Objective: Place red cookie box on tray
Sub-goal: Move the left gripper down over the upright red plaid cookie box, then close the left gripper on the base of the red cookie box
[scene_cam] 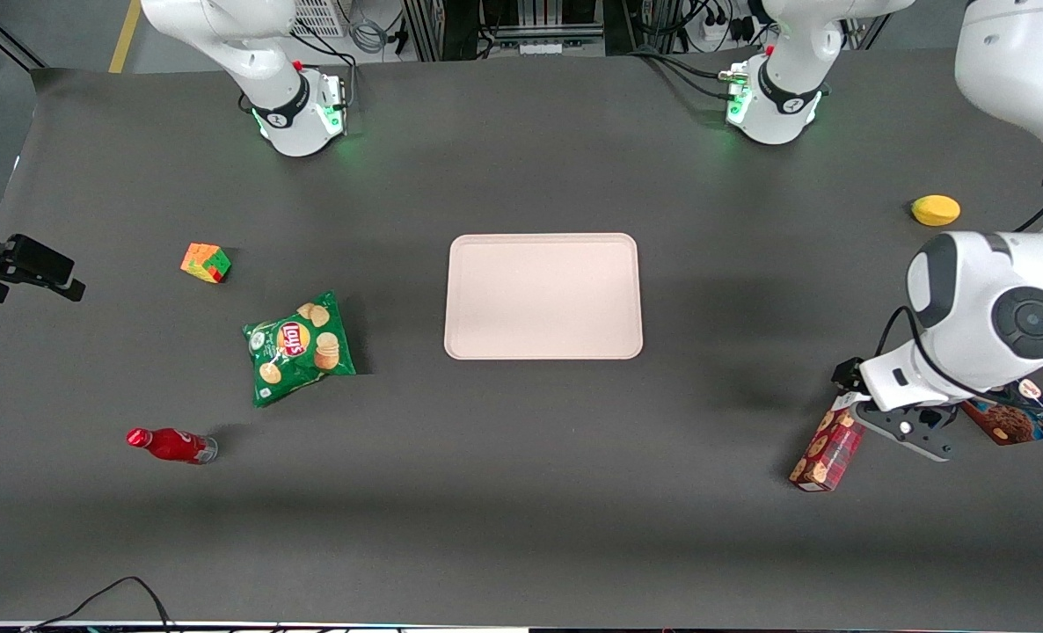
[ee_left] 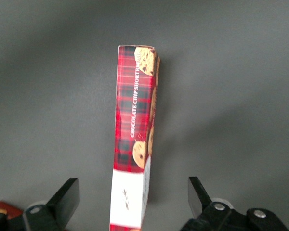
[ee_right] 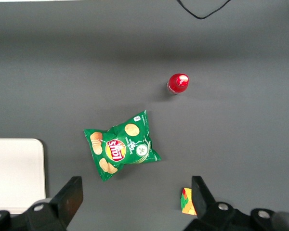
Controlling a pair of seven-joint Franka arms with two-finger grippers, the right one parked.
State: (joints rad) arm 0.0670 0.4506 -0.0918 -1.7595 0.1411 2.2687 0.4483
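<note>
The red cookie box is long and narrow (ee_left: 136,110), so my left gripper should grab it next across its slim sides, near the middle of the box.
The red cookie box (scene_cam: 827,457) lies on the dark table toward the working arm's end, nearer the front camera than the tray. It is long and narrow, with dark red plaid and cookie pictures. In the left wrist view the box (ee_left: 135,125) shows its white end between the two fingers. My left gripper (scene_cam: 849,406) hovers over that end, open (ee_left: 132,192), with both fingers clear of the box sides. The pale pinkish-beige tray (scene_cam: 543,294) lies flat in the middle of the table with nothing on it.
A dark blue cookie bag (scene_cam: 1010,420) lies beside the box, partly under the arm. A yellow fruit-like object (scene_cam: 936,210) lies farther from the camera. Toward the parked arm's end are a green chips bag (scene_cam: 300,345), a red bottle (scene_cam: 170,445) and a colour cube (scene_cam: 206,262).
</note>
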